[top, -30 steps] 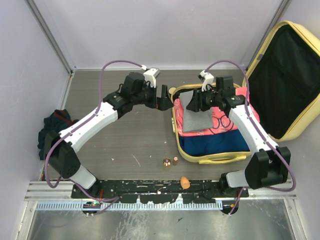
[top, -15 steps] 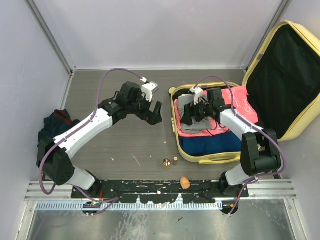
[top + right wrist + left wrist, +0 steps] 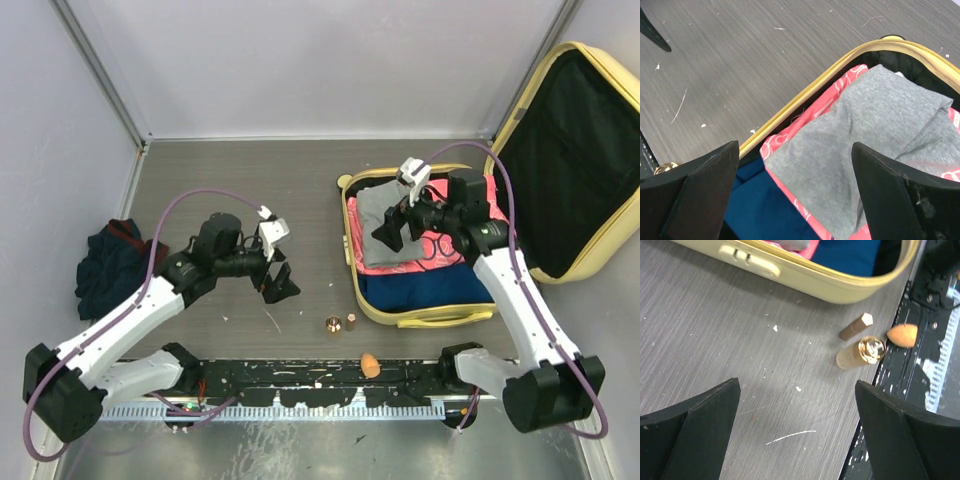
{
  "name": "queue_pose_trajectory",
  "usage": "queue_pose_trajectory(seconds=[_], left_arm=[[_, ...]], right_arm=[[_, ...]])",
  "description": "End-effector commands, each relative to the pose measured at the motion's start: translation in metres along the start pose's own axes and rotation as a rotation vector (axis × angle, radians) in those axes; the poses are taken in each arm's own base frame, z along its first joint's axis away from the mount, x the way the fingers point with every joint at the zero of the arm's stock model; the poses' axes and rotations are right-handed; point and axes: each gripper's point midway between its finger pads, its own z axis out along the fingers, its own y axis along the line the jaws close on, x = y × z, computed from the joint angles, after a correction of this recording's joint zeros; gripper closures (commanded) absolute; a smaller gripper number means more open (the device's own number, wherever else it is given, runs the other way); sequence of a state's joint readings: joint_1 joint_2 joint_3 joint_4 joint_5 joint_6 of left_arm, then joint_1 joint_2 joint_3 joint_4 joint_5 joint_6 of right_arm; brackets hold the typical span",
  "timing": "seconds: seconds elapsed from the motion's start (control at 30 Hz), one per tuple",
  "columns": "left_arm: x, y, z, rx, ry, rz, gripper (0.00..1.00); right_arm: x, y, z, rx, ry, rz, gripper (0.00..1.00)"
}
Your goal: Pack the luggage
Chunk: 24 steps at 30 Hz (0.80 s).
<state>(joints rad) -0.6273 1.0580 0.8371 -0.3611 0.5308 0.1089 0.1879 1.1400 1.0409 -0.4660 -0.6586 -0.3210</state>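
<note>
My left gripper grabs the gold bottle by the sides of its body [image 3: 333, 326] next, leaving its base free to go into the luggage [image 3: 420, 319].
The luggage [image 3: 420, 319] lies open at the right of the table, its black-lined lid [image 3: 580, 150] tipped back. Inside it a grey cloth [image 3: 385, 215] rests on a pink garment [image 3: 445, 247], with a blue garment [image 3: 420, 285] at the near end. My right gripper [image 3: 393, 232] hovers open just above the grey cloth [image 3: 865, 145], holding nothing. Its wrist view also shows the yellow rim [image 3: 805, 92]. Out over the bare table my left gripper [image 3: 278, 283] is open and empty, left of a gold bottle [image 3: 860, 352] and a small copper tube [image 3: 856, 326].
An orange sponge [image 3: 369, 365] lies by the arm rail, near the gold bottle [image 3: 333, 325] and the tube [image 3: 351, 321]. A heap of dark clothes [image 3: 110, 265] sits at the left wall. The upright lid blocks the right side.
My right gripper opened, let go of the grey cloth in the luggage and lifted a little. The left arm drew back from the luggage's corner toward the near middle of the table.
</note>
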Motion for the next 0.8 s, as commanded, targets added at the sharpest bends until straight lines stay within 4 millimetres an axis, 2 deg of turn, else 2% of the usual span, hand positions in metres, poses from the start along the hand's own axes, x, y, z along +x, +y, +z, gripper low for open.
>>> queue_pose_trajectory(seconds=[0.0,0.1,0.23,0.33,0.5,0.63,0.77], left_arm=[[0.005,-0.027,-0.005,0.121,-0.059,0.182,0.02],[0.022,-0.047,-0.001,0.181,-0.036,0.252,0.0],[0.04,-0.071,0.016,0.233,-0.011,0.341,0.04],[0.044,-0.086,0.031,0.258,-0.028,0.374,0.07],[0.051,-0.105,0.055,0.282,-0.022,0.405,0.11],[0.057,-0.11,0.074,0.27,-0.017,0.417,0.12],[0.057,-0.099,0.086,0.216,-0.032,0.455,0.12]], right_arm=[[-0.006,0.025,-0.03,-0.025,-0.007,-0.065,0.02],[-0.001,0.036,-0.045,-0.024,-0.008,-0.1,0.01],[0.01,0.047,-0.056,-0.022,0.007,-0.121,0.01],[0.022,0.047,-0.06,-0.008,0.034,-0.13,0.01],[0.027,0.044,-0.06,0.018,0.048,-0.115,0.01],[0.027,0.041,-0.058,0.032,0.044,-0.085,0.01],[0.027,0.038,-0.056,0.046,0.045,-0.073,0.01]])
